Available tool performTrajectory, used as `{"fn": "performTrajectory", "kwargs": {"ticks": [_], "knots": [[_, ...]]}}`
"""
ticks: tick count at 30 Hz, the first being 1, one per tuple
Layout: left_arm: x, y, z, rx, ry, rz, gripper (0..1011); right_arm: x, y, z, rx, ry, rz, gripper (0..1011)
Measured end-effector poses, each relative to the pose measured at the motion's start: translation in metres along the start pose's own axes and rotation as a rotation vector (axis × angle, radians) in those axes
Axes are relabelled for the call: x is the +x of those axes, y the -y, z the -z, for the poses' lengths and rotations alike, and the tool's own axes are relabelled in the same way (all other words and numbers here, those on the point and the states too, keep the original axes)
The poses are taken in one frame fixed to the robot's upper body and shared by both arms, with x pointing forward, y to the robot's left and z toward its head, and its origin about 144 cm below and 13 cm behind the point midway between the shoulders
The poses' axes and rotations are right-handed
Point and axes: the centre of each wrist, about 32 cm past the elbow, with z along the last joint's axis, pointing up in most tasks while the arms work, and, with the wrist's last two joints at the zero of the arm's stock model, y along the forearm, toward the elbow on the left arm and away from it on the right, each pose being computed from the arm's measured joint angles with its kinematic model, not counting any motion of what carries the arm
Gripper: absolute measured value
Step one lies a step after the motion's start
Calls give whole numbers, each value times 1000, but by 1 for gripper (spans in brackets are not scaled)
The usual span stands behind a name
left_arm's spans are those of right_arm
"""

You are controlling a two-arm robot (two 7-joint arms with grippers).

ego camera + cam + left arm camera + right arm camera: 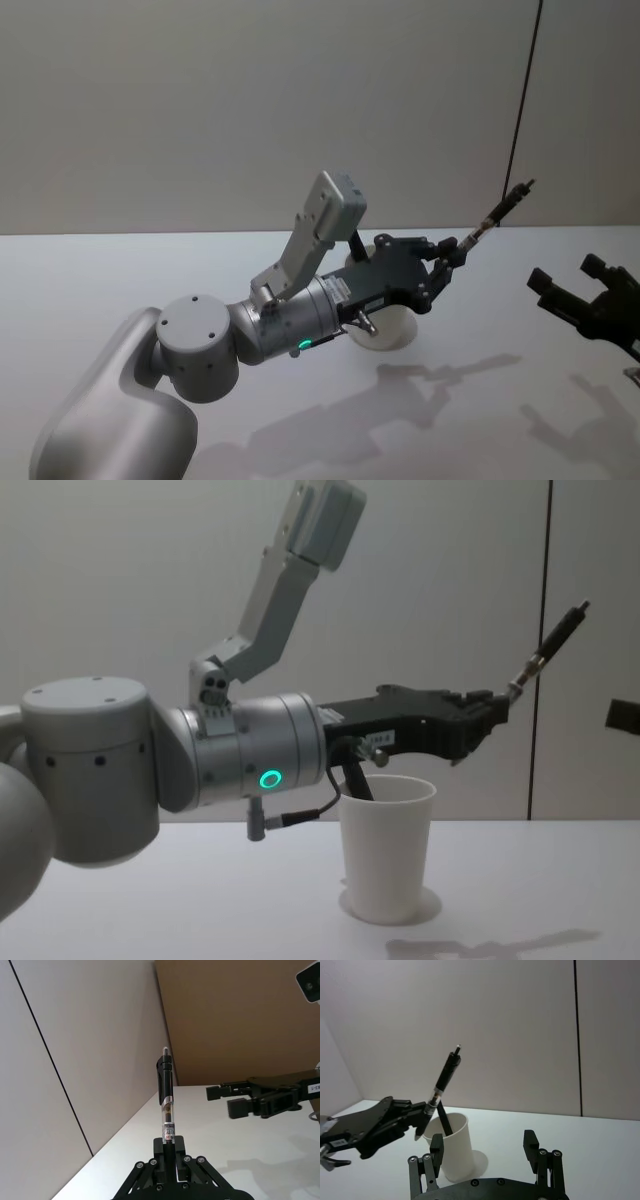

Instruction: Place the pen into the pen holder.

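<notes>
The fingers of my left gripper cover the pen's lower end, so my right gripper will grab the pen by its free black upper end (562, 634) next.
My left gripper (447, 258) is shut on the lower end of a black and clear pen (500, 215), which slants up and away from the fingers. The gripper hovers in front of the pen holder (392, 326), a white paper-style cup standing on the table. In the chest view the pen (553, 638) sticks out past the cup (385, 850) to the right. From the right wrist view, a dark slim thing leans inside the cup (456, 1150). My right gripper (588, 288) is open, held well above the table at the right.
The white table (100, 290) stretches around the cup, with a plain wall close behind. A dark vertical seam (525, 90) runs down the wall at the right. The left arm's grey forearm (280, 320) reaches across the front of the cup.
</notes>
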Motion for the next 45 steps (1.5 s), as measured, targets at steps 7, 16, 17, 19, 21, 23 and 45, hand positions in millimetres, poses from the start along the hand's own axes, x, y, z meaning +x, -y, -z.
{"fn": "performTrajectory", "kwargs": {"ticks": [7,16,17,19,21,23,45], "knots": [[1,0,1,4,-2,-4,129,4,2,1,27,-42,-56,1002],[2,1,2,6,-3,-6,129,9,4,3,69,-94,-105,1002],[2,1,2,6,-3,-6,129,10,5,3,78,-104,-114,1002],[2,1,2,7,-3,-6,129,12,5,3,90,-115,-124,1002],[2,1,2,7,-4,-7,129,13,6,3,104,-126,-133,1002],[2,1,2,8,-4,-7,129,15,6,4,112,-133,-138,1002],[3,1,3,9,-5,-8,129,25,-11,9,188,-215,-154,1002]]}}
